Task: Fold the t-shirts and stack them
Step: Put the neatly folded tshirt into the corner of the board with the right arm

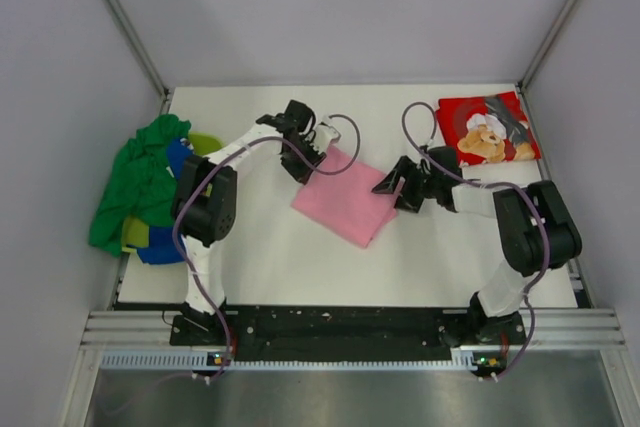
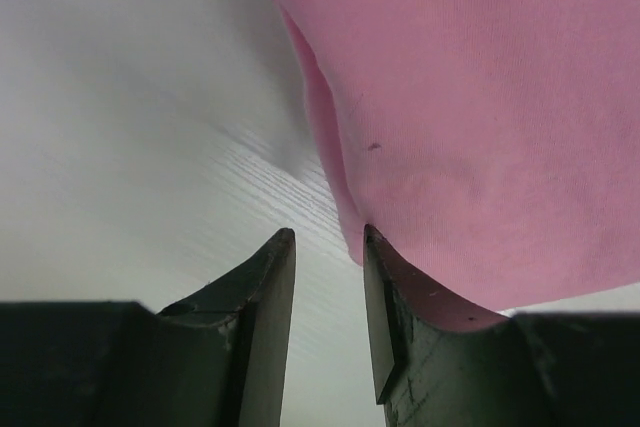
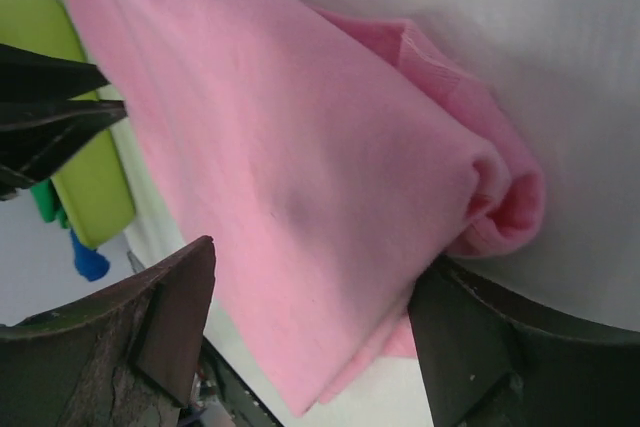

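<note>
The pink t-shirt needs to go on the red t-shirt, still folded. My right gripper should next grab the pink t-shirt's folded edge [image 1: 389,199] [image 3: 342,285] with its layers together.
A plain pink t-shirt [image 1: 345,204] lies folded in the middle of the table. My left gripper [image 1: 308,155] is at its far left corner; in the left wrist view the gripper [image 2: 328,237] is open by a narrow gap with only table between the fingers, and the pink cloth [image 2: 480,97] rests against the outside of the right finger. My right gripper [image 1: 392,187] is at the shirt's right corner, open wide [image 3: 312,262], with the folded pink edge [image 3: 300,147] lying between its fingers. A folded red t-shirt with the teddy-bear chef print [image 1: 488,129] lies at the far right.
A loose pile of green [image 1: 140,182] and blue [image 1: 160,247] t-shirts lies in and over a yellow-green [image 1: 207,142] bin at the table's left edge. Grey walls close in the table on three sides. The arm bases stand on the black rail [image 1: 340,325] at the near edge.
</note>
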`<state>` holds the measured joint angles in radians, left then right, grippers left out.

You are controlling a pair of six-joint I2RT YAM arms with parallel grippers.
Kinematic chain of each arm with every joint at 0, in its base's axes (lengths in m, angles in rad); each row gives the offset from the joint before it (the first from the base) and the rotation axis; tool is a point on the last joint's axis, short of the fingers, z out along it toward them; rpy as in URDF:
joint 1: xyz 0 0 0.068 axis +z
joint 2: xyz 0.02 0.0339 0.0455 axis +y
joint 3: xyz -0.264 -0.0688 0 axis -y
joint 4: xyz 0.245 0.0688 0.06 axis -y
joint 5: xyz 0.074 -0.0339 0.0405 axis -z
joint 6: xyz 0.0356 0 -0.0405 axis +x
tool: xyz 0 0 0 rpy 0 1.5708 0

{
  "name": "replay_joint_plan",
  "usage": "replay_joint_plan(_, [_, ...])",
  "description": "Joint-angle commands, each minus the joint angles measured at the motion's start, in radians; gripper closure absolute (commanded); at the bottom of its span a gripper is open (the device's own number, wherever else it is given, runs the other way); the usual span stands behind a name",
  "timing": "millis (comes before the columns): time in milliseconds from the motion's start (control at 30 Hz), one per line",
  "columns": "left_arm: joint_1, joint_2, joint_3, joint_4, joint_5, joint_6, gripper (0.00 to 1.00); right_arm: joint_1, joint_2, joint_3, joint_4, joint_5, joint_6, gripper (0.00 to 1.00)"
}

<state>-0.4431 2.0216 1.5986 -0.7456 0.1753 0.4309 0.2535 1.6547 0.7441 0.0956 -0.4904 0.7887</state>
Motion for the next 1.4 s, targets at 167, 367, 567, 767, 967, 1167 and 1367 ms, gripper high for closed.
replay_joint_plan(167, [0.033, 0.040, -0.002, -0.021, 0.061, -0.035, 0.65, 0.001, 0.143, 0.041, 0.217, -0.073, 0.101, 0.75])
replay_joint_plan(367, [0.096, -0.021, 0.017, -0.026, 0.046, -0.032, 0.64, -0.026, 0.146, 0.159, 0.118, -0.080, 0.012, 1.00])
replay_joint_plan(567, [0.170, -0.104, 0.017, -0.038, -0.026, 0.011, 0.61, -0.049, 0.188, 0.444, -0.291, -0.070, -0.349, 1.00])
replay_joint_plan(767, [0.219, -0.185, -0.002, -0.058, -0.034, 0.032, 0.60, -0.065, 0.292, 0.751, -0.732, 0.099, -0.713, 1.00])
replay_joint_plan(967, [0.222, -0.230, -0.025, -0.078, -0.046, 0.057, 0.58, -0.069, 0.312, 0.926, -0.881, 0.396, -0.960, 1.00])
replay_joint_plan(1167, [0.222, -0.258, -0.045, -0.087, -0.033, 0.066, 0.54, -0.071, 0.316, 1.034, -0.910, 0.555, -1.152, 1.00])
replay_joint_plan(1367, [0.222, -0.247, -0.043, -0.098, -0.045, 0.069, 0.55, -0.086, 0.343, 1.141, -0.918, 0.735, -1.302, 1.00])
